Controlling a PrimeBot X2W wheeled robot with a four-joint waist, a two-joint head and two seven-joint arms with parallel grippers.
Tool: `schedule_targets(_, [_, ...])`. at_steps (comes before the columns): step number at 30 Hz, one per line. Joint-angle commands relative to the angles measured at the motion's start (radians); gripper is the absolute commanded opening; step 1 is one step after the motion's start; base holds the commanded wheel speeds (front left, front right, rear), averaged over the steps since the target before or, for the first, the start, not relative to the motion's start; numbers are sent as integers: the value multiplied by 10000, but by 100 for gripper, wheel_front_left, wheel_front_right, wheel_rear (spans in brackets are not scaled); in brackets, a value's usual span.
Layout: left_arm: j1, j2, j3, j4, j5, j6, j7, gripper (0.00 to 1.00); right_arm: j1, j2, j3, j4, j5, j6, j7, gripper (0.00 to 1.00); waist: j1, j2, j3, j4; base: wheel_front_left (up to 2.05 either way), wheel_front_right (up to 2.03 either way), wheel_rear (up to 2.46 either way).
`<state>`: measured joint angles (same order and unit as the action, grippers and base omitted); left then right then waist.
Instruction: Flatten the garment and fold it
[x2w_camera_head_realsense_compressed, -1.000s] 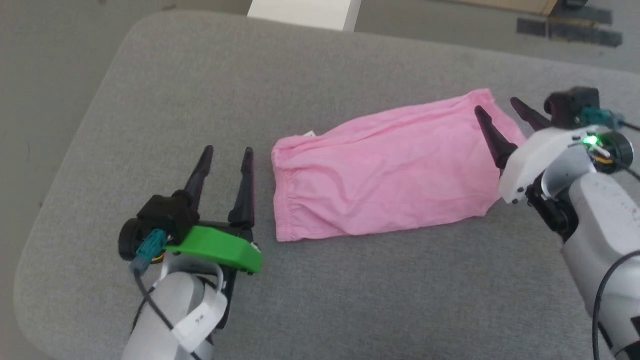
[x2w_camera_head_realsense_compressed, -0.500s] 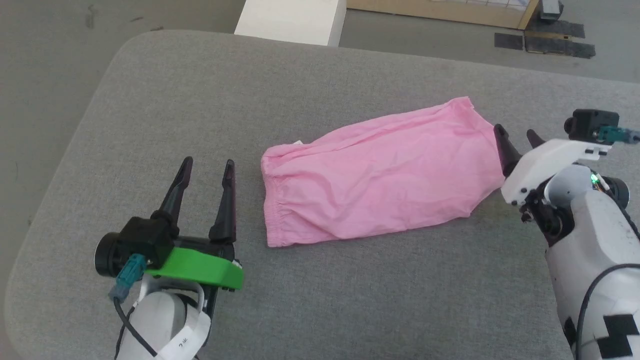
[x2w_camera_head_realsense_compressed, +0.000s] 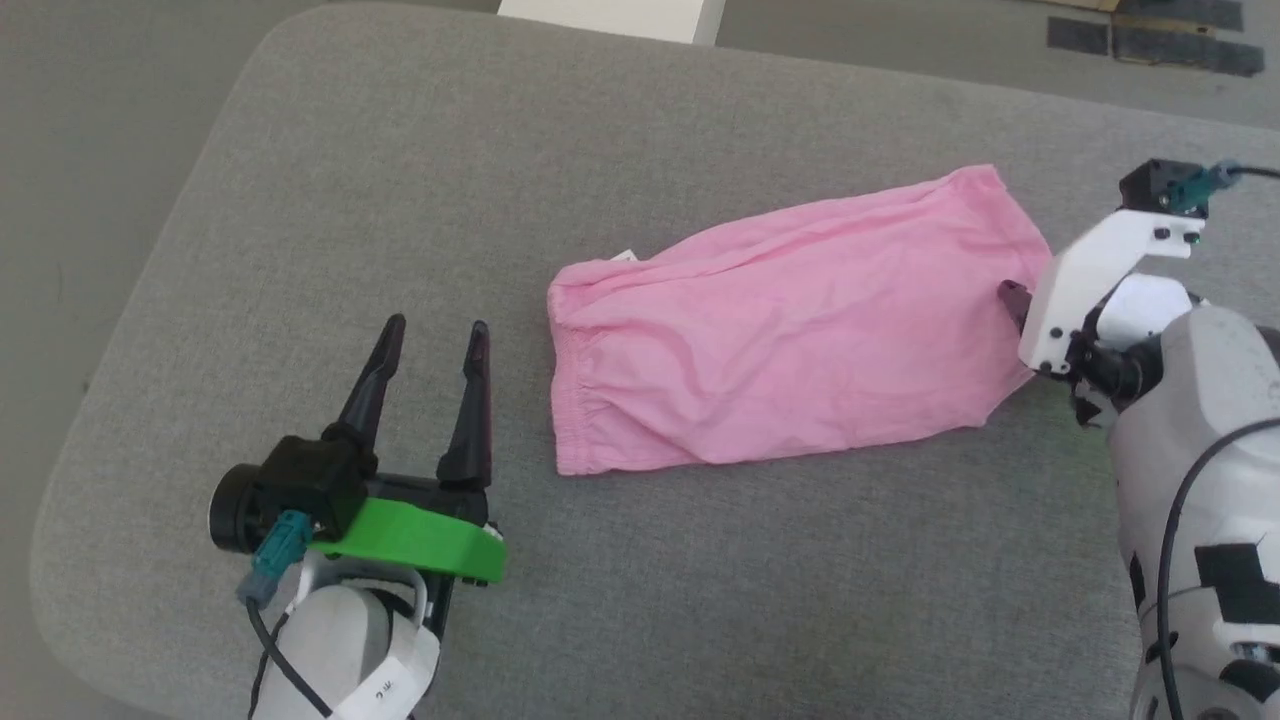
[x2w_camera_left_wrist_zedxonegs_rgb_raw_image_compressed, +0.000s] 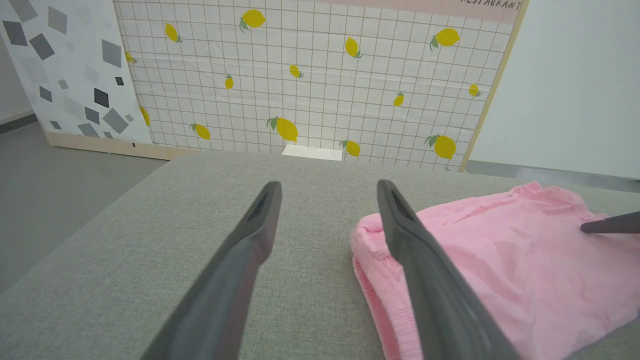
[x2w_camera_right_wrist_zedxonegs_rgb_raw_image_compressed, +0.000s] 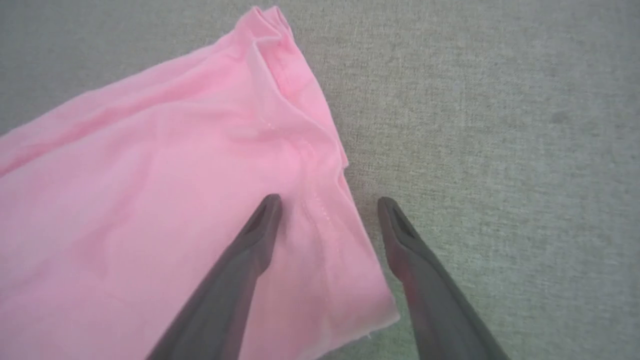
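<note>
The robot's right gripper should next fold the garment, so it should grip the pink hem opposite the gathered waistband.
The pink garment (x2w_camera_head_realsense_compressed: 790, 330) lies spread on the grey table, its gathered waistband (x2w_camera_head_realsense_compressed: 570, 400) at the left end and a small white tag (x2w_camera_head_realsense_compressed: 622, 256) at the far left corner. My left gripper (x2w_camera_head_realsense_compressed: 437, 325) stands open just left of the waistband, apart from the cloth; in the left wrist view the left gripper (x2w_camera_left_wrist_zedxonegs_rgb_raw_image_compressed: 328, 185) has the garment (x2w_camera_left_wrist_zedxonegs_rgb_raw_image_compressed: 500, 260) beside its right finger. My right gripper (x2w_camera_head_realsense_compressed: 1013, 298) points steeply down at the right hem. In the right wrist view the right gripper (x2w_camera_right_wrist_zedxonegs_rgb_raw_image_compressed: 328, 200) is open astride the hem of the garment (x2w_camera_right_wrist_zedxonegs_rgb_raw_image_compressed: 150, 200), holding nothing.
The grey padded table (x2w_camera_head_realsense_compressed: 700, 560) has a rounded left edge with grey floor (x2w_camera_head_realsense_compressed: 80, 150) beyond it. A white box (x2w_camera_head_realsense_compressed: 610, 12) stands past the far edge. A lemon-patterned wall panel (x2w_camera_left_wrist_zedxonegs_rgb_raw_image_compressed: 310, 75) is behind the table.
The head camera has shifted. My right gripper has lowered and tipped down at the garment's right hem. The left gripper and the garment have stayed put.
</note>
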<state>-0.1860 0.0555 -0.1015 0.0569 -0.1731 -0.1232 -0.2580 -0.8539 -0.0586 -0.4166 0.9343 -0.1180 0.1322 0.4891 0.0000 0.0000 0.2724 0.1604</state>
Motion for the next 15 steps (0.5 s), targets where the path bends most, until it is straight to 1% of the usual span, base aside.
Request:
schedule_targets(1, [-118,-40,-24,-5,-51,-68,-37,100,-193,37,-73,-16,-259,-15,332,100,0,0,214,170,0,0,0])
schedule_targets(4, [-224,-46,-78,11,-66,-71,-37,100,-342,56,-104,-29,-729,-15,1206,100,0,0,369,270,0,0,0])
schedule_targets(7, [-267,-49,-131,30,-123,-72,-37,100,-392,70,6,17,-817,-15,1867,100,0,0,413,331,0,0,0])
schedule_targets(8, [-272,-49,-133,35,-145,-72,-37,100,-394,74,79,58,-776,-15,2103,67,0,0,414,343,0,0,0])
schedule_targets(9, [-271,-50,-132,45,-159,-73,-37,100,-396,76,177,96,-691,-15,2249,41,0,0,406,352,0,0,0])
schedule_targets(11, [-263,-50,-125,70,-171,-73,-37,100,-395,79,464,114,-418,-15,2342,0,0,0,380,362,0,0,0])
schedule_targets(15, [-242,-51,-97,132,-195,-73,-37,100,-142,81,826,-137,67,-15,2027,0,0,0,267,374,0,0,0])
